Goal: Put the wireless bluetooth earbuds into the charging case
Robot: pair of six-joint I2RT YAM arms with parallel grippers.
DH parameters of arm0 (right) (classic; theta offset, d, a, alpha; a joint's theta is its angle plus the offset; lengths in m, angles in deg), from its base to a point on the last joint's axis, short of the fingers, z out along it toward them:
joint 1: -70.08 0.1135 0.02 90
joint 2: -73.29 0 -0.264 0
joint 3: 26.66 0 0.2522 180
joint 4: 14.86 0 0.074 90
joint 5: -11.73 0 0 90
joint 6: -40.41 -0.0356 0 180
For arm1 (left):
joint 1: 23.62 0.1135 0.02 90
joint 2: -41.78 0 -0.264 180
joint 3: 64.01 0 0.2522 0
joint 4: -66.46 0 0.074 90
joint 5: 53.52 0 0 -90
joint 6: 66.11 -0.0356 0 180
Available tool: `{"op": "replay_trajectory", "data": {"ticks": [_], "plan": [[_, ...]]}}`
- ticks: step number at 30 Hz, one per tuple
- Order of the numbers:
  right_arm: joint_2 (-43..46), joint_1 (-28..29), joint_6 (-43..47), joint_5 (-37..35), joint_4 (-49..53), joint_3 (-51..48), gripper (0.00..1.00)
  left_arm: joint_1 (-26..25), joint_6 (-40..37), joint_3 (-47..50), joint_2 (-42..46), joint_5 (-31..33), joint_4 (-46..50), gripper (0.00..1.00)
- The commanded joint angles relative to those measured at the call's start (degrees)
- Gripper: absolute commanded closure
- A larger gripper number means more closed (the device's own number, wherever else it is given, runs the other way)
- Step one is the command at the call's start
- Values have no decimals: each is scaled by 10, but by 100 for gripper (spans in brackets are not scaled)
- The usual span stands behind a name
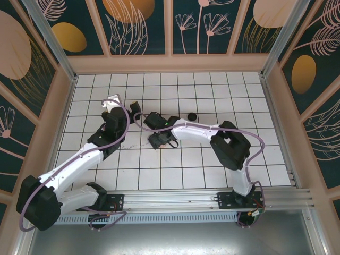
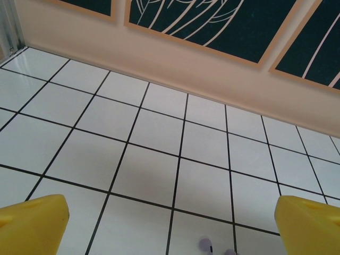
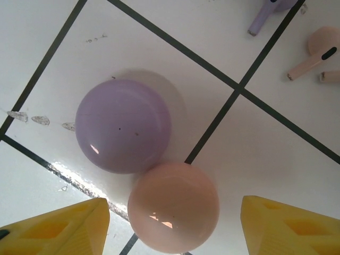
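Observation:
My right gripper lowers next before it closes, since in the right wrist view the pink case's whole dome [image 3: 173, 207] shows between my fingers, above the case's sides.
My right gripper [image 3: 173, 213] hangs open over two closed round charging cases that touch each other: a lilac one [image 3: 123, 126] and a pale pink one [image 3: 173, 207]. The pink case lies between the yellow fingertips [image 3: 64, 228], with a gap on each side. Beyond the cases lie a lilac earbud [image 3: 268, 11] and two pink earbuds [image 3: 313, 53]. My left gripper [image 2: 172, 212] is wide open above bare tiles, and two lilac earbuds [image 2: 206, 245] show at the bottom edge of its view. From above, both grippers [image 1: 133, 108] [image 1: 161, 140] sit near the table's middle.
A black round disc [image 1: 192, 116] lies on the white tiled table [image 1: 212, 85] right of the grippers. Patterned walls [image 1: 170, 32] enclose the table at the back and sides. Open tiles stretch toward the back wall [image 2: 159, 58] ahead of the left gripper.

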Motion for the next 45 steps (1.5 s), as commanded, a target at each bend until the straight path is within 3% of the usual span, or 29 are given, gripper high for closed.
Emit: {"op": "replay_trajectory", "data": {"ticks": [1,17,33,39,45], "plan": [[-24,-8,15,8,20,14,33,-2,-7,-18,16,-4,-4,1],[-56,-14,27,35,19,19,35,-2,-6,-17,18,-2,-5,1],[-54,-18,17,43,14,-8,47,-2,-2,-15,23,-14,-5,1],[-15,-19,-3,37,10,-37,59,-2,5,-11,27,-23,-10,1],[76,-37,-70,29,-10,-110,61,-2,39,3,38,-37,-34,1]]}}
